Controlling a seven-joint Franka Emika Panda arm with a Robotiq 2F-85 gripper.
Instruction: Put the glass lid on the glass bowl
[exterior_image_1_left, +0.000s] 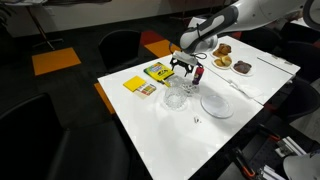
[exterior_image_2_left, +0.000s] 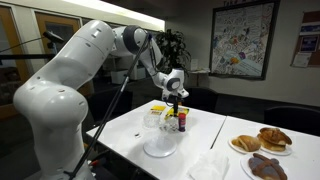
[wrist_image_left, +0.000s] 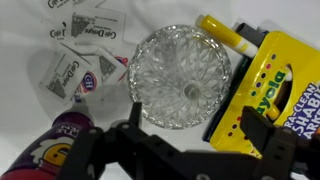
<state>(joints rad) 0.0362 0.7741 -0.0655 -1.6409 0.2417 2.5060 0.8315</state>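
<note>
The robot's gripper next needs to grab the glass lid (wrist_image_left: 180, 75) by its centre knob from above, which leaves the lid's rim free, to set the lid level on the glass bowl.
The glass lid (wrist_image_left: 180, 75) is a round cut-glass piece with a centre knob. It lies on the white table between a yellow crayon box and a purple bottle, and shows faintly in an exterior view (exterior_image_1_left: 179, 81). My gripper (wrist_image_left: 194, 108) is open and empty, directly above the lid with a finger on each side, not touching it. The gripper also shows in both exterior views (exterior_image_1_left: 183, 67) (exterior_image_2_left: 177, 98). The clear glass bowl (exterior_image_1_left: 176, 98) stands a little nearer the table's middle, next to the white plate; it also shows in an exterior view (exterior_image_2_left: 154, 122).
A yellow crayon box (wrist_image_left: 268, 90) lies right beside the lid. A purple bottle with a red cap (wrist_image_left: 58, 148) and several sugar packets (wrist_image_left: 85, 60) are on its other side. A white plate (exterior_image_1_left: 216, 104) and a yellow pad (exterior_image_1_left: 135, 85) are also on the table, and three plates of pastries (exterior_image_1_left: 232, 65) are on the next table.
</note>
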